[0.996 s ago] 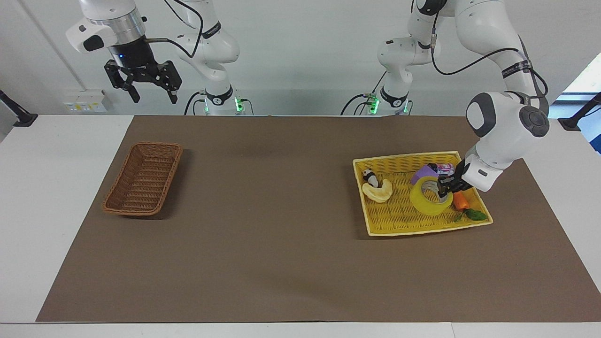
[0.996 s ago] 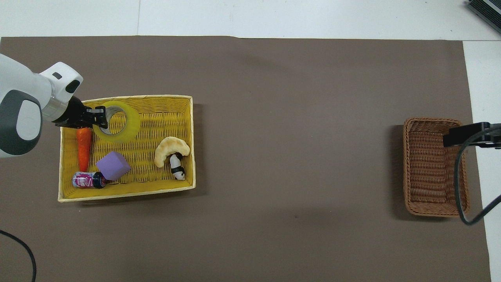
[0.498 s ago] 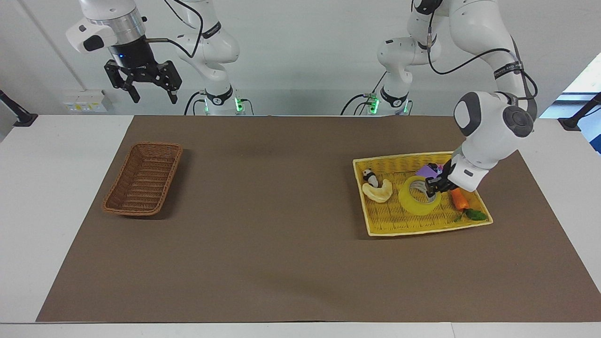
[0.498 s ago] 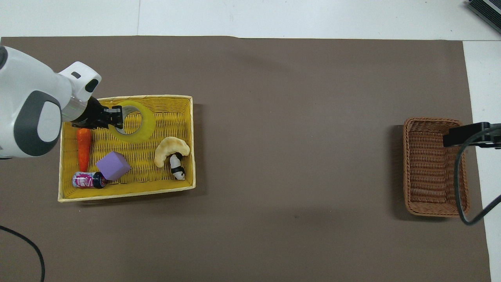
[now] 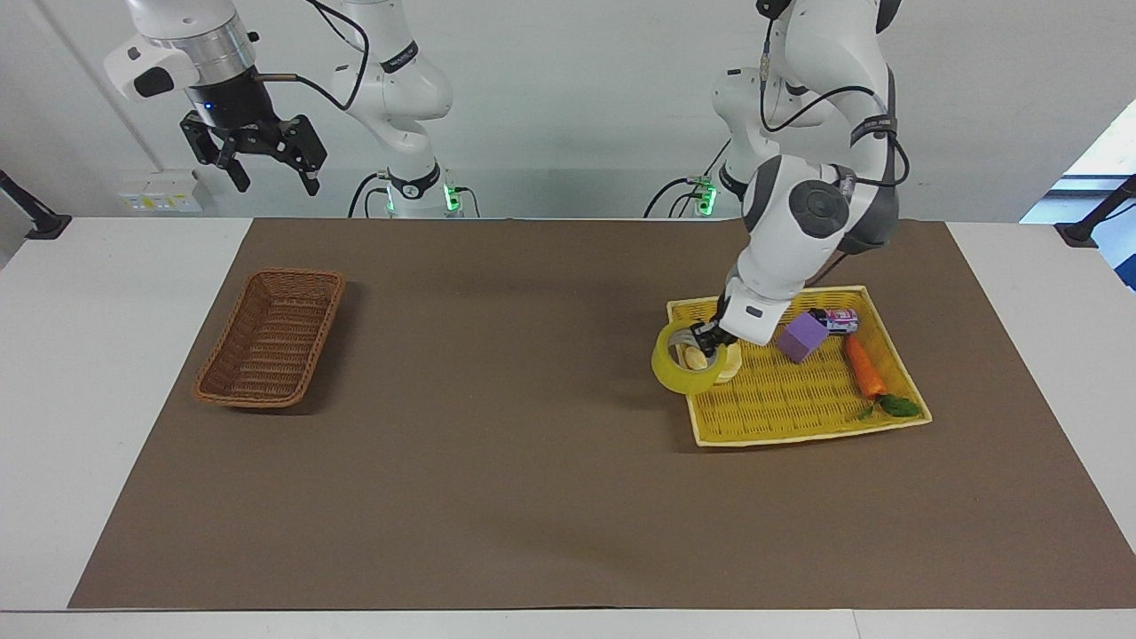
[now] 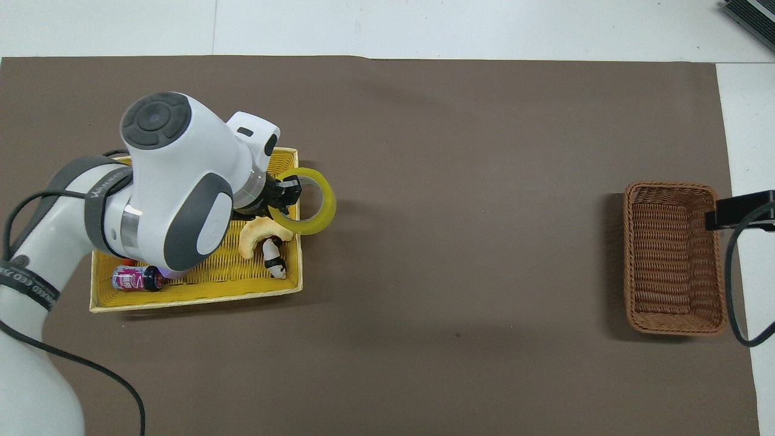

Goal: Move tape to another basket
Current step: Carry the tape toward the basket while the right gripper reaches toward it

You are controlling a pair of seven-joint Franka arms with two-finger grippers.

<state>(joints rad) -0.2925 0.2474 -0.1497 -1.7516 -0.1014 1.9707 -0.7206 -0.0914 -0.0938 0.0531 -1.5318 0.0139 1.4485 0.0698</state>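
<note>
The right gripper picks up the yellow roll of tape by its rim next, to bring it into the brown wicker basket.
The tape, a translucent yellow roll, hangs from my left gripper, which is shut on its rim. The roll is raised over the edge of the yellow tray-basket that faces the right arm's end of the table. In the overhead view the tape juts past that tray edge, with the left gripper gripping it. The dark brown wicker basket sits empty toward the right arm's end of the table; it also shows in the overhead view. My right gripper waits open, high in the air near that basket.
In the yellow tray lie a purple cube, an orange carrot, a small can, a pale yellow curved toy and a panda figure. A brown mat covers the table between the two baskets.
My left gripper has lifted the tape from beside the carrot and carried it across the tray toward the right arm's end. My right gripper has shifted slightly.
</note>
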